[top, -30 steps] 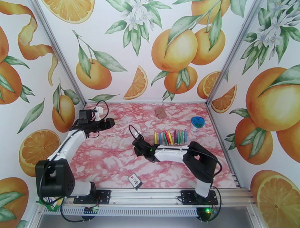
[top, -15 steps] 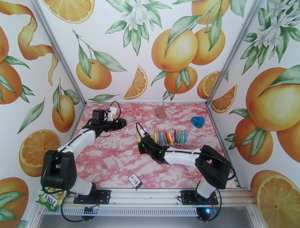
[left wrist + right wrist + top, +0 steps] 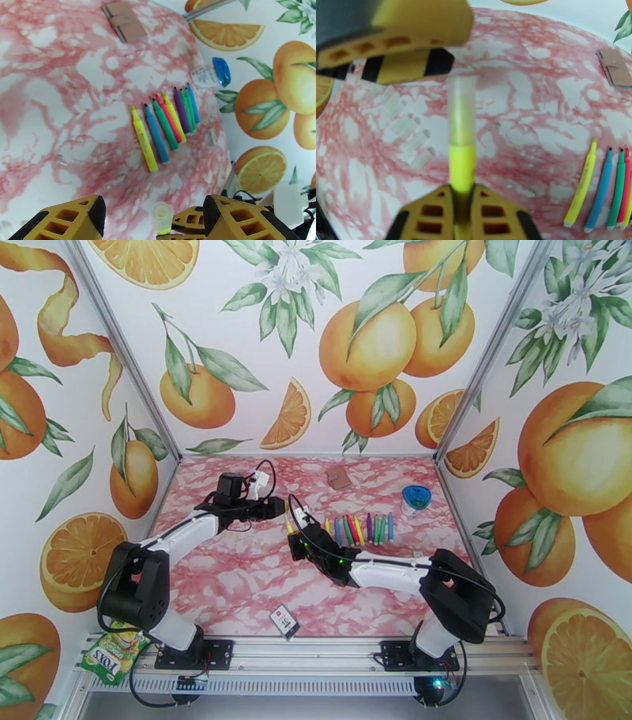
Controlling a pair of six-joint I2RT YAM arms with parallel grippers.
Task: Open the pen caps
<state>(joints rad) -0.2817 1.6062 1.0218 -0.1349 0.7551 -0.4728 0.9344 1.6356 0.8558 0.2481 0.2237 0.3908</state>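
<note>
The frosted pen cap [image 3: 462, 104] is still on the yellow body. Next, my left gripper needs to grab only the frosted pen cap, to pull it off and open the pen.
My right gripper [image 3: 462, 191] is shut on a yellow pen [image 3: 462, 165], whose frosted pen cap [image 3: 462, 104] points away from it. The same pen cap [image 3: 162, 215] sits between the wide-apart fingers of my open left gripper [image 3: 152, 207], touching neither finger. From above, the left gripper [image 3: 278, 508] meets the right gripper [image 3: 294, 538] left of the pen row [image 3: 359, 530]. Several uncapped pens [image 3: 166, 122] lie side by side on the table. Several loose clear caps [image 3: 409, 130] lie on the table to the left.
A blue-lidded container [image 3: 415, 499] stands at the right, beyond the pen row. A brown folded card [image 3: 340, 477] lies near the back wall. A small black-and-white card [image 3: 284, 621] lies at the front edge. A snack packet [image 3: 110, 654] sits beside the left arm's base.
My left arm has swung right across the table until its fingers flank the pen cap, and its jaws have narrowed slightly. The right gripper has edged forward with the yellow pen.
</note>
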